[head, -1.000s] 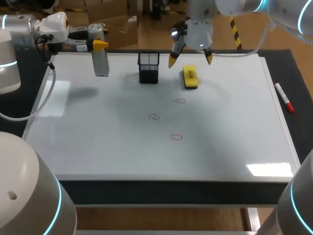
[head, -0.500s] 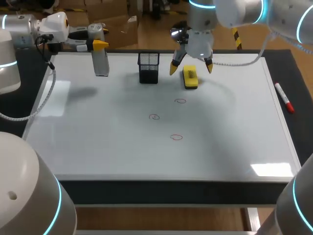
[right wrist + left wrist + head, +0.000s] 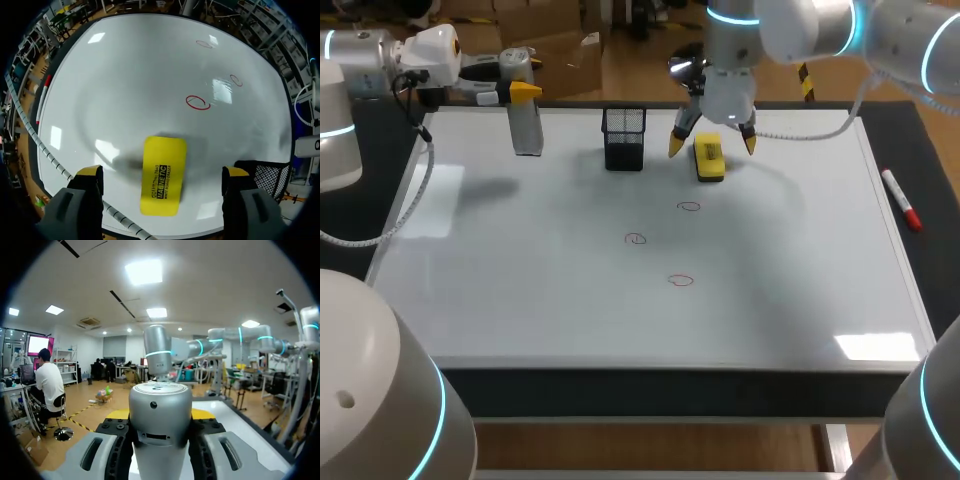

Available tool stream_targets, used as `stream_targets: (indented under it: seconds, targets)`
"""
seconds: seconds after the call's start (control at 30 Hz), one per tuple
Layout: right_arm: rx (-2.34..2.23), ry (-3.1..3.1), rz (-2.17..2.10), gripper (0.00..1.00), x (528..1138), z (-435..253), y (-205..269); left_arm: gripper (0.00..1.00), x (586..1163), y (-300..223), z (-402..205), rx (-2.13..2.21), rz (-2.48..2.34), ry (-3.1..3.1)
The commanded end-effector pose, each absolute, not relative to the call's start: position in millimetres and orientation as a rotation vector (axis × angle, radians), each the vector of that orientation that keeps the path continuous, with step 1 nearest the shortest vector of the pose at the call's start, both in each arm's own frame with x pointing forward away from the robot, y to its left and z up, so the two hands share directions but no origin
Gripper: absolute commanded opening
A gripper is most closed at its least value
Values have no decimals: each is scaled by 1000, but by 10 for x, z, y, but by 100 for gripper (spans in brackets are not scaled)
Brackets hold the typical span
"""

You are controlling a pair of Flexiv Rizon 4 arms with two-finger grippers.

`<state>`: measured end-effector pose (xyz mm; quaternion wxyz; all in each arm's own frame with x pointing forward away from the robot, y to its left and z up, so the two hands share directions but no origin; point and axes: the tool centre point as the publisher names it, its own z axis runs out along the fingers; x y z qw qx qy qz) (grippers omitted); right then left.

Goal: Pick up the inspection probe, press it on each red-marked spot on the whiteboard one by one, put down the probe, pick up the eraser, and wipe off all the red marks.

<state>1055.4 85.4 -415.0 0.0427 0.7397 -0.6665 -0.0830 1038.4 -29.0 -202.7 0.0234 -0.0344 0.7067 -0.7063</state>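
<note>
I need to wipe the red marks off the whiteboard, so my right gripper should next grab the yellow eraser's long sides beside the printed label.
The whiteboard bears three red circles. A yellow eraser lies flat near its far edge. My right gripper hangs open just over it, one yellow tip on either side; the right wrist view shows the eraser between the spread fingers of the gripper, untouched, with a red circle ahead. At the far left, above the board's corner, my left gripper is shut on the silver inspection probe, which hangs upright. In the left wrist view the probe fills the gap in the gripper.
A black mesh pen holder stands just left of the eraser, close to my right gripper's fingers, and shows beside them in the right wrist view. A red marker lies along the board's right edge. A cable trails from my right arm over the far edge.
My right gripper has come down and a little rightward, so its open fingers now straddle the eraser. The left arm and probe have kept still.
</note>
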Motion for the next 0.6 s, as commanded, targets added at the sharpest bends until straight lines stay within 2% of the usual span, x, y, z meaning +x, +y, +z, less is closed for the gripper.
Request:
stream_targets:
  seconds: [0.03,0.1,0.17,0.2,0.23,0.27,0.33,0.37,0.4,0.6]
  targets:
    - [2256,-2032,-253,100,10588,-4156,868,0,10387,-286,-2015,-104,-2187,2189]
    - [2254,-2033,-255,100,10591,-4167,868,0,10387,-286,-2015,-104,-2187,2189]
    - [2253,-2036,-257,64,10592,-4168,868,0,10387,-286,-2015,-104,-2187,2189]
    - [2254,-2035,-257,75,10593,-4169,869,0,10387,-286,-2015,-104,-2187,2189]
    - [2253,-2034,-256,77,10593,-4169,870,0,10387,-286,-2015,-104,-2187,2189]
    - [2253,-2033,-256,56,10593,-4169,870,0,10387,-286,-2015,-104,-2187,2189]
    - [2250,-2036,-259,40,10592,-4170,870,0,10387,-286,-2015,-104,-2187,2189]
    - [2245,-2043,-262,23,10588,-4175,863,0,10387,-286,-2015,-104,-2187,2189]
    - [2243,-2046,-265,0,10585,-4181,852,0,10387,-286,-2015,-104,-2187,2189]
    - [2215,-2098,-242,0,10539,-4092,800,0,10387,-286,-2015,-104,-2187,2189]
